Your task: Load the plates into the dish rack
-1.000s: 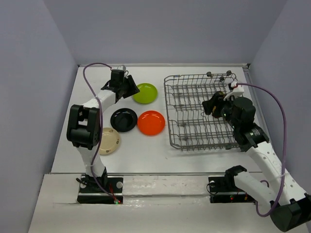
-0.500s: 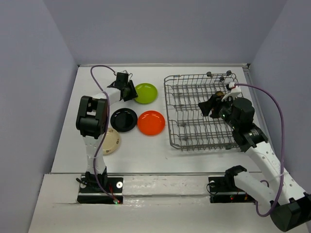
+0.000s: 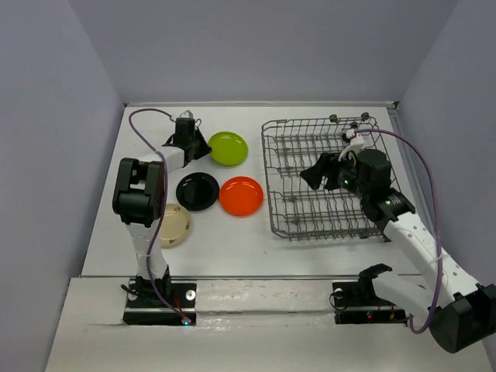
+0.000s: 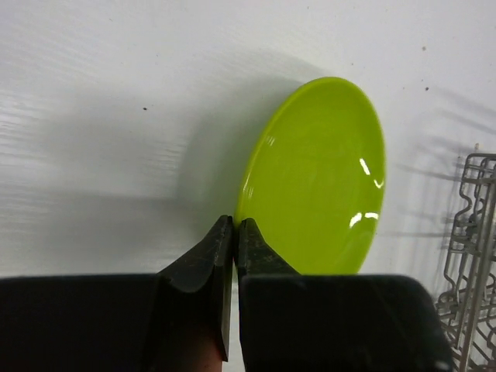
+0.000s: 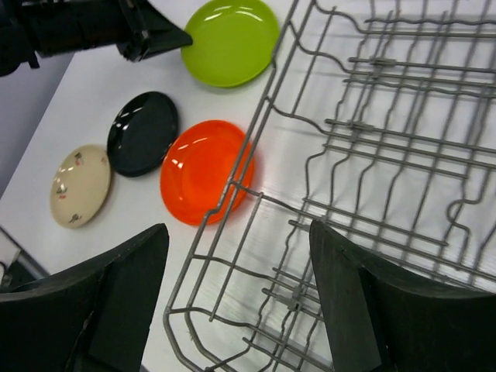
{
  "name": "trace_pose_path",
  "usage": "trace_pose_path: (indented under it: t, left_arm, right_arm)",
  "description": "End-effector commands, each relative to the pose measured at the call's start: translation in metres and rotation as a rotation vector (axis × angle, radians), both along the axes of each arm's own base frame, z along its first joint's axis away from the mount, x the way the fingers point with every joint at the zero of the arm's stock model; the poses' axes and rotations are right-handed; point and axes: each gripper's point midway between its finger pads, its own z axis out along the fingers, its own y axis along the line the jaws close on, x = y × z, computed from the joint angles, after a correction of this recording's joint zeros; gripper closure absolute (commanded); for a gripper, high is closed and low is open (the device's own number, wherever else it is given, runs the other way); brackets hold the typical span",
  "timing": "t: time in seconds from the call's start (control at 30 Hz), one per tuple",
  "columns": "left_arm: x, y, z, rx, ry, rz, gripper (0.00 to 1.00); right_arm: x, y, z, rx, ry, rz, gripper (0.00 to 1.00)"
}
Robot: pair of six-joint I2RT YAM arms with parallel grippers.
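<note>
I need to load the lime green plate edgewise into the rack, so next I should grab the lime green plate's free rim with my right gripper, opposite my left gripper.
My left gripper is shut on the near left rim of the lime green plate, which tilts up off the table. The orange plate, the black plate and the beige plate lie flat on the table to the left of the dish rack. Over the rack's middle hangs my right gripper, open, with nothing between its fingers.
The grey wire rack fills the right half of the table, and its left edge runs close beside the orange plate. Walls enclose the table at the back and on both sides. The left arm's cable loops near the back left corner.
The left gripper has closed onto the green plate's rim and the plate has tipped up. The right gripper has opened wider and moved left over the rack.
</note>
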Motion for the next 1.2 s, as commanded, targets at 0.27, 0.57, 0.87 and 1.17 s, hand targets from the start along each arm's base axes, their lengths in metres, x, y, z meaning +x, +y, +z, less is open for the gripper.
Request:
trace_pose_path:
  t: [0.27,0.57,0.87,1.17]
  left_arm:
    - [-0.097,-0.034,0.208,-0.25,-0.423,-0.194,0.94]
    - [-0.199,-0.057,0.205,-0.331,-0.463,-0.431,0.94]
    - [-0.246,-0.072,0.216,-0.368,-0.539,-0.63,0.94]
    - [-0.255,-0.075,0.229,-0.374,-0.576,-0.684,0.69]
  right_arm:
    - [0.001,0.096,0.044,0.042,-0.059,0.267,0.15]
    - [0.02,0.102,0.045,-0.019,-0.031,0.26,0.04]
    - [0.006,0.136,0.052,0.11,0.01,0.437,0.07]
    - [-0.013,0.149,0.053,0.189,0.053,0.557,0.91]
